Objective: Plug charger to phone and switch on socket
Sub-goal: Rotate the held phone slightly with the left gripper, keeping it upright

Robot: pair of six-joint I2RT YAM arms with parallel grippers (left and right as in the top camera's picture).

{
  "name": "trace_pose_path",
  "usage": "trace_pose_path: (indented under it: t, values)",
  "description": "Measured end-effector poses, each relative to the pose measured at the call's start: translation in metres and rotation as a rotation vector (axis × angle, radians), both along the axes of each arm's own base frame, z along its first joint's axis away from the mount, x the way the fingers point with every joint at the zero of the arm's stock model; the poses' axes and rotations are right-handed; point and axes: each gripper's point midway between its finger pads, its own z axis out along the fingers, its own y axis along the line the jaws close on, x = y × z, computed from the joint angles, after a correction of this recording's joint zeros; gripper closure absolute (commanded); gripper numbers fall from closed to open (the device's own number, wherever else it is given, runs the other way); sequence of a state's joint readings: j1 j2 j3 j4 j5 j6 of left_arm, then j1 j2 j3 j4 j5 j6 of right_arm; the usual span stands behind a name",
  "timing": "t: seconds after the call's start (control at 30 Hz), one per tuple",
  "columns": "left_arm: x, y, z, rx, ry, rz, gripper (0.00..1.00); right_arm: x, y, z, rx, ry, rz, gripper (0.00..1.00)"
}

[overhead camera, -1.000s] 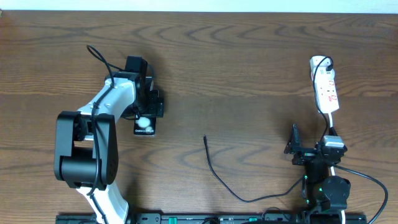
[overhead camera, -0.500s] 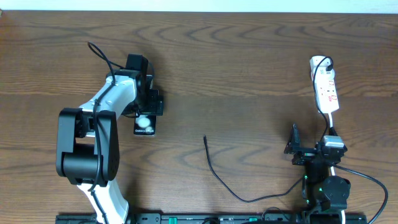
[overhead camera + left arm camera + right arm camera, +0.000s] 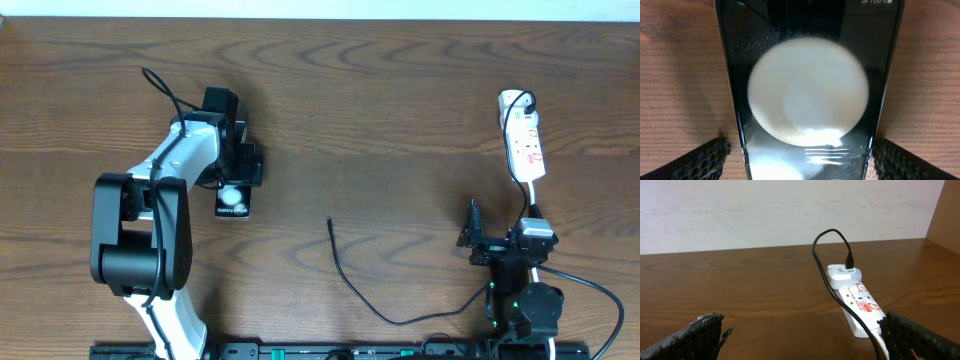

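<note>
My left gripper's fingers are down level with the phone's side edges, so my left gripper closes on the phone (image 3: 232, 203) next.
The phone (image 3: 232, 203) lies flat on the table at the left, black and glossy, with a round white reflection; it fills the left wrist view (image 3: 805, 90). My left gripper (image 3: 234, 186) hangs right over it, open, its fingers (image 3: 695, 162) standing on either side of the phone's edges with wood showing in the gaps. The charger (image 3: 340, 266) is a thin black cable curving across the front middle, its tip free on the wood. The socket (image 3: 523, 140) is a white strip at the far right, also in the right wrist view (image 3: 857, 300). My right gripper (image 3: 500, 222) is open and empty, short of the socket.
A white adapter (image 3: 842, 275) with the black cable looping out of it sits on the socket's far end. A pale wall (image 3: 790, 210) backs the table. The left arm's black cable (image 3: 160, 90) arcs over the wood at the back left.
</note>
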State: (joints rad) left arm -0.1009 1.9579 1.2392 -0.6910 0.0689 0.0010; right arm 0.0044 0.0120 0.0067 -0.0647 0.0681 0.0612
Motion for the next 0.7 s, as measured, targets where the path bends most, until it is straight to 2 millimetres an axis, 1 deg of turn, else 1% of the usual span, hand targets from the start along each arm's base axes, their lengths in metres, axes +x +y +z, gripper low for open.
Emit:
trace_pose_path:
  t: [0.07, 0.2, 0.37, 0.57, 0.63, 0.7]
  values:
    - [-0.0002, 0.0001, 0.0000, 0.001, 0.001, -0.001, 0.15, 0.0000, 0.0000, 0.0000, 0.000, 0.000, 0.000, 0.01]
    - [-0.0003, 0.0004, 0.0000, 0.001, 0.001, 0.000, 0.16, 0.0000, 0.0001, 0.0000, 0.000, 0.000, 0.000, 0.01]
    - [-0.0006, 0.0004, 0.0000, 0.001, 0.003, 0.000, 0.23, 0.0000, 0.0001, 0.0000, 0.000, 0.000, 0.000, 0.01]
    - [-0.0009, 0.0004, -0.0001, 0.001, 0.004, 0.001, 0.24, 0.0000, 0.0000, 0.0000, 0.000, 0.000, 0.000, 0.01]
    - [-0.0009, 0.0004, -0.0001, 0.001, 0.004, 0.000, 0.28, 0.0000, 0.0001, 0.0000, 0.000, 0.000, 0.000, 0.01]
    - [-0.0009, 0.0005, 0.0000, 0.000, 0.004, 0.001, 0.29, 0.0000, 0.0001, 0.0000, 0.000, 0.000, 0.000, 0.01]
